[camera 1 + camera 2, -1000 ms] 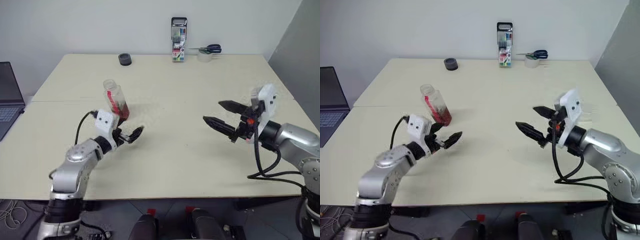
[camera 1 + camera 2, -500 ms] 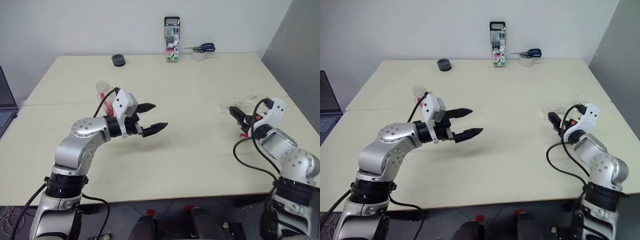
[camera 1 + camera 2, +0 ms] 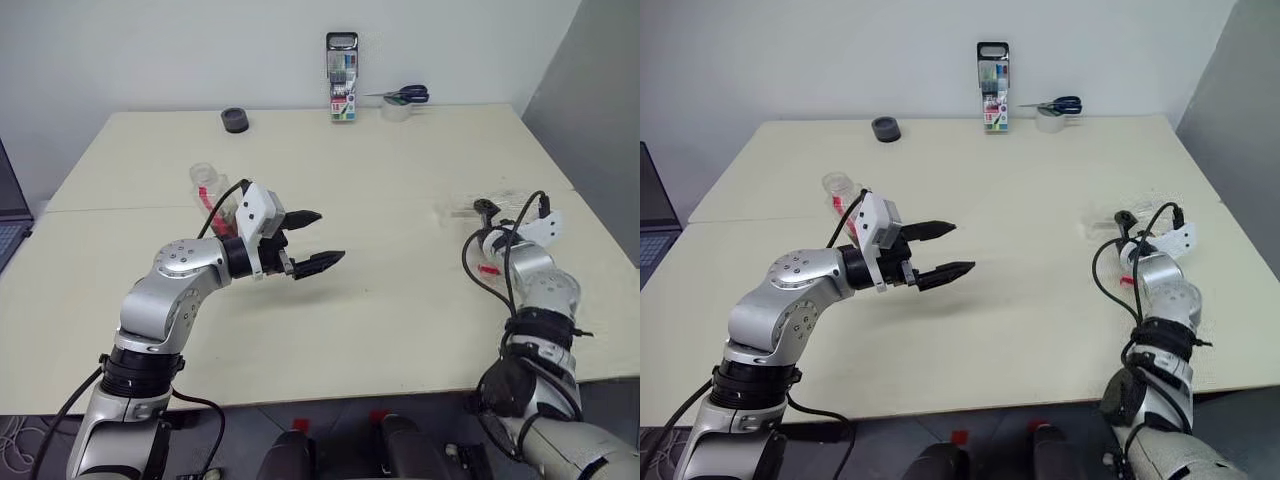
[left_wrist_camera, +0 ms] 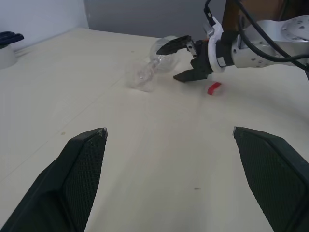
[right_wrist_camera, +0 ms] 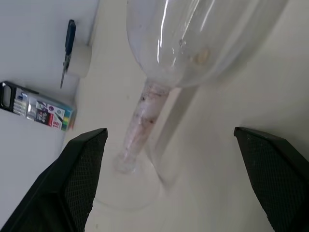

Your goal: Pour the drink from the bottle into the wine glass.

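Note:
The right gripper's fingers are short of the stem (image 5: 145, 116) and would miss it if they closed now, so the right gripper should move about 4 cm toward the stem first and then close on the stem.
The wine glass (image 4: 153, 62) lies on its side on the table's right half, bowl toward my right arm, foot pointing away. My right gripper (image 4: 170, 62) is open and empty, its fingers close to the glass but still short of the stem (image 5: 144, 112). The bottle (image 3: 204, 186) stands uncapped on the left, its lower part and the drink hidden behind my left wrist. My left gripper (image 3: 322, 238) is open and empty, held level in front of the bottle and pointing toward the glass.
A small red cap (image 4: 214, 87) lies on the table just beside my right gripper. At the back edge stand a marker-pen case (image 3: 342, 62), scissors on a tape roll (image 3: 405, 99) and a black roll (image 3: 235, 120). A laptop (image 3: 6, 205) sits at far left.
My right arm swung forward and down from mid-air, rolling its wrist, and is now close to the lying glass. My left gripper lifted and moved right, away from the bottle. The camera shifted too.

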Tool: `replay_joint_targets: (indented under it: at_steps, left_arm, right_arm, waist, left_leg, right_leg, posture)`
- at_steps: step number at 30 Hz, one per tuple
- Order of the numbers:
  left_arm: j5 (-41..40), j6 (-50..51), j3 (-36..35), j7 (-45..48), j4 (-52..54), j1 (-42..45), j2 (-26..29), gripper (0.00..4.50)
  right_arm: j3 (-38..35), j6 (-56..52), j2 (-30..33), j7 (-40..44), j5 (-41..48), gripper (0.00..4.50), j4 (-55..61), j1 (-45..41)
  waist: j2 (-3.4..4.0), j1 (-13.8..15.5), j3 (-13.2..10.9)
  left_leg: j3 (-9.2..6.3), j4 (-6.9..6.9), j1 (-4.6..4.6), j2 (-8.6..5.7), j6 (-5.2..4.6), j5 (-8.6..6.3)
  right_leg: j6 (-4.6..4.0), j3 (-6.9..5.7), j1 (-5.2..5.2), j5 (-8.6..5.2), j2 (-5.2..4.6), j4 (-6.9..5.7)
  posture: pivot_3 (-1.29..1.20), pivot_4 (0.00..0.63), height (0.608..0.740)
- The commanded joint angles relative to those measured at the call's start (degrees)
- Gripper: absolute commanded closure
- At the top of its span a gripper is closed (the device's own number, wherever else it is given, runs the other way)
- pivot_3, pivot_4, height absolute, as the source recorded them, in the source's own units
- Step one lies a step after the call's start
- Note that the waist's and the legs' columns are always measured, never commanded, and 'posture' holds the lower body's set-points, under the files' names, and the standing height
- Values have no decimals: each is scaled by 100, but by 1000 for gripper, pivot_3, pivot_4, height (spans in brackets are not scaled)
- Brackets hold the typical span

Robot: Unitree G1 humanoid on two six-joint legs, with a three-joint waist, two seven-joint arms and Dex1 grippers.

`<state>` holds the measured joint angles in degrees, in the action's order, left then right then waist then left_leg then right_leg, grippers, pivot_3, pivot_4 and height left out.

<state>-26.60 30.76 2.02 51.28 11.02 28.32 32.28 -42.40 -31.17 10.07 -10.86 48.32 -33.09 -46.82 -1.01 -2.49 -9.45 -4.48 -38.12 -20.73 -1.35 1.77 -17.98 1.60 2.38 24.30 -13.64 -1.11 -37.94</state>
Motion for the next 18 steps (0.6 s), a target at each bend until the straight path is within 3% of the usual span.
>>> replay_joint_targets:
  at_steps: [1,10,18]
  left_arm:
    - [-19,-120,-79,49,109,83,44,39]
    - [43,-155,-37,169,-46,227,72,39]
    - [71,-121,-26,272,-89,308,95,39]
  right_arm:
    - [18,656,162,392,-140,0,-872,-487]
    - [-127,1844,462,922,-295,0,-3134,-1567]
    - [-171,2315,519,998,-330,0,-3763,-1800]
  waist:
    - [0,-40,0]
    - [0,-77,0]
    - [0,-80,0]
  left_leg:
    - [2,0,0,0,0,0]
    - [5,2,-4,1,1,0]
    - [5,2,-4,0,1,0]
  right_leg:
    - [0,1,0,0,0,0]
    - [-1,0,0,0,-1,4]
    - [0,1,-1,0,-3,5]
  posture:
    - [0,150,740]
    - [0,150,740]
    - [0,150,740]
